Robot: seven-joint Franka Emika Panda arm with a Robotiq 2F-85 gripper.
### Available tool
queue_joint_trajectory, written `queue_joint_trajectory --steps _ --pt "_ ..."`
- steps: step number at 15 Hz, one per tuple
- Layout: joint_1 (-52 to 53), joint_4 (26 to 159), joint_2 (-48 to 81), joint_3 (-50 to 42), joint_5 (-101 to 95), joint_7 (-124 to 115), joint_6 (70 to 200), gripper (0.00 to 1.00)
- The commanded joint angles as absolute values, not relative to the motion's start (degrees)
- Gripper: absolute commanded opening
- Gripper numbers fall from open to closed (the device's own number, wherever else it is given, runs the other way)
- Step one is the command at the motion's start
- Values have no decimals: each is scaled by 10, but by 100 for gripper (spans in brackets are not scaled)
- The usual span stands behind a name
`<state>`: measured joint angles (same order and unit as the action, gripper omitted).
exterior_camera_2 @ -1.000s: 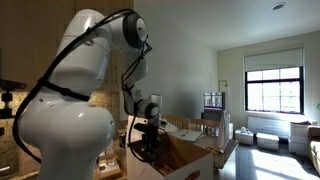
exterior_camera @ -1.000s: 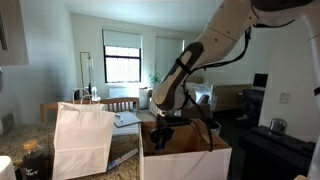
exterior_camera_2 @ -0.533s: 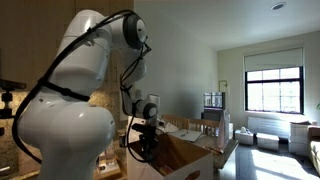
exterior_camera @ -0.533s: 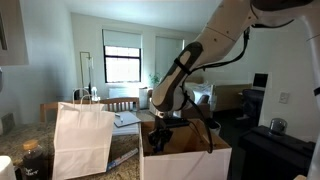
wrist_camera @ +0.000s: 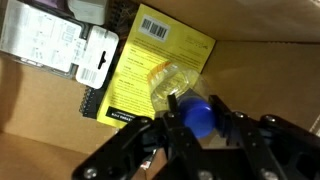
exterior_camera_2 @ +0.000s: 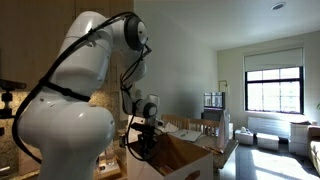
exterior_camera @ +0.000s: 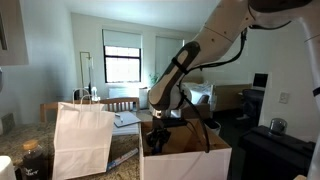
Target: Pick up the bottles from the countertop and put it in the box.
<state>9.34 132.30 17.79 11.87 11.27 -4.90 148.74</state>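
Note:
The clear plastic bottle (wrist_camera: 172, 84) hangs inside the cardboard box above the yellow book's edge and would land inside. It is now time for my gripper to open.
In the wrist view my gripper (wrist_camera: 197, 118) is shut on a clear plastic bottle (wrist_camera: 172, 84) by its blue cap (wrist_camera: 199, 113). The bottle hangs inside the cardboard box (wrist_camera: 265, 70), over a yellow book (wrist_camera: 150, 55) on the box floor. In both exterior views the gripper (exterior_camera: 160, 133) (exterior_camera_2: 144, 142) reaches down into the open top of the box (exterior_camera: 190, 160) (exterior_camera_2: 185, 158); the bottle is too small to make out there. The dark countertop (exterior_camera: 12, 152) shows at the lower left.
A white paper bag (exterior_camera: 82, 140) with handles stands beside the box. A white-labelled packet (wrist_camera: 55, 45) lies in the box next to the yellow book. A dark jar (exterior_camera: 34, 160) sits on the countertop. My large white arm (exterior_camera_2: 65, 120) fills the left of an exterior view.
The arm has shifted very slightly above the box; the grip on the bottle is unchanged.

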Motion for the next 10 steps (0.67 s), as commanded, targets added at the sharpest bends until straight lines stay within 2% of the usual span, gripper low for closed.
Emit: queue_joint_trajectory --steps 1,7,8,10 --pt "95 1307 200 115 109 -44 1475 15" --pt "114 1308 202 97 73 -73 1469 15" --pt "115 1307 202 97 70 -72 1469 61" --pt "117 1307 204 95 65 -71 1466 66"
